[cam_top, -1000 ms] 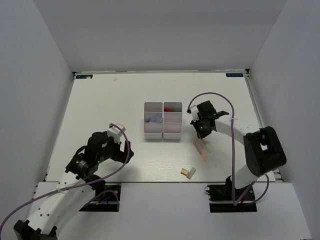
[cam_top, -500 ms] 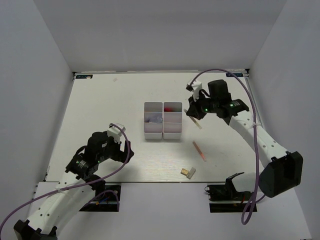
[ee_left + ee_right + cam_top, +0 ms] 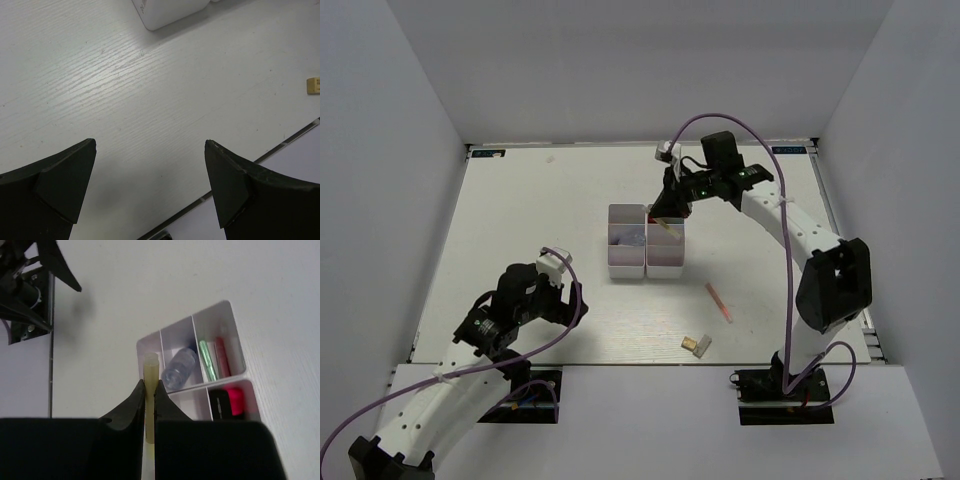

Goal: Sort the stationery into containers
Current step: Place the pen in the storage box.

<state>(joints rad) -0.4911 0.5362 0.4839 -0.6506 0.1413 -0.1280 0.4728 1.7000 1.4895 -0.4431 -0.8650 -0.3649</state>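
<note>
My right gripper should lower about 7 cm first and needs to stay closed on my pale yellow stick until the stick lines up with one compartment. It's too early to let go, as the stick is hanging at an angle above the container's dividers and would end up across the compartments' sides.
Two white three-compartment containers (image 3: 626,262) (image 3: 665,268) stand side by side mid-table. Above them my right gripper (image 3: 670,214) (image 3: 151,384) is shut on a pale yellow stick (image 3: 151,367) (image 3: 671,228), whose tip hangs over a container's edge (image 3: 165,335). Inside lie a clear bluish tube (image 3: 179,368), green (image 3: 206,360) and pink (image 3: 221,357) pieces and a red-capped black marker (image 3: 227,402). On the table lie a thin orange pen (image 3: 719,302) and a tan eraser block (image 3: 697,345) (image 3: 313,85). My left gripper (image 3: 552,283) (image 3: 150,142) hangs open over bare table, holding nothing.
White walls close in the table on three sides. The table's near edge (image 3: 280,147) runs just below my left gripper. A container's corner (image 3: 170,10) shows at the top of the left wrist view.
My right arm has carried the yellow stick up from the table right of the containers and leftward to above them. The left arm has not moved.
</note>
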